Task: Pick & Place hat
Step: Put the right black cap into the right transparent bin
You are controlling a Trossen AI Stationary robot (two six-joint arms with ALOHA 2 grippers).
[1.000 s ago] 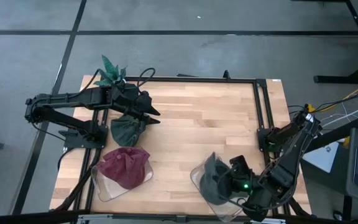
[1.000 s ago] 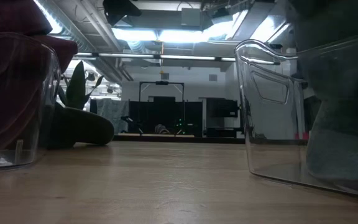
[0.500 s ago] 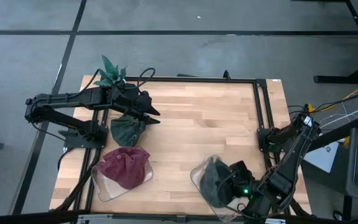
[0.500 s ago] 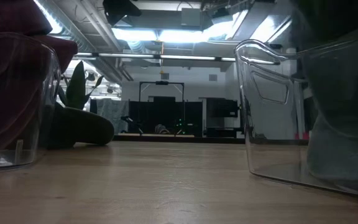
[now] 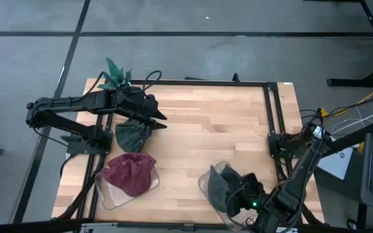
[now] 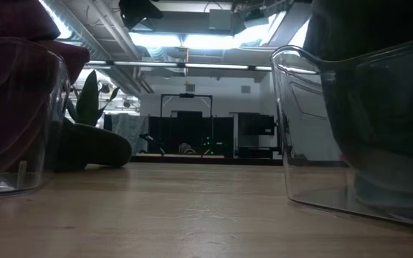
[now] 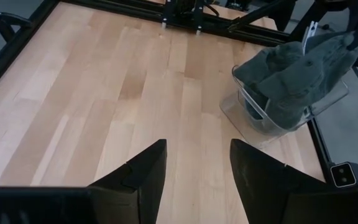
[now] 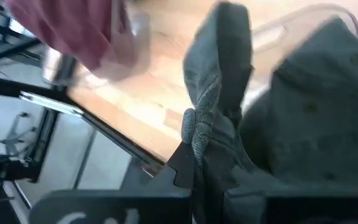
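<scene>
My right gripper should keep holding the grey-green hat [image 5: 221, 186] and lower it about 5 cm first, then let go once its top lies flat. It's too early to let go: cloth at my fingers stands tilted against the clear bin near the table's front edge.
A grey-green hat [image 5: 221, 186] sits partly inside a clear bin [image 5: 204, 183] near the table's front edge, with my right gripper [image 5: 239, 195] shut on it. The low view shows the hat [image 6: 378, 107] filling that bin [image 6: 300, 129]. A maroon hat [image 5: 129, 173] lies in a second clear bin [image 5: 106, 197] at the near left. A dark green hat [image 5: 132, 135] rests on the table at the left. My left gripper [image 5: 160, 121] hovers open just past it, with nothing between its fingers [image 7: 138, 177]. My right gripper pinches a bunched fold of the hat's cloth [image 8: 196, 134] between its two fingers, several layers together. It comes slanting down from the table's near right. The hat's lower part sits in the clear bin, and the held fold stands up above the fingers.
A green plant [image 5: 116, 73] stands at the far left corner. A black frame rail [image 5: 267, 110] runs along the table's far and right edges. Bare wood [image 5: 206, 129] lies in the middle of the table between the two arms.
My right gripper has sunk and drawn toward the table's near edge, still shut on the grey-green hat. The hat has gone down deeper into the clear bin and now fills more of it in the low view.
</scene>
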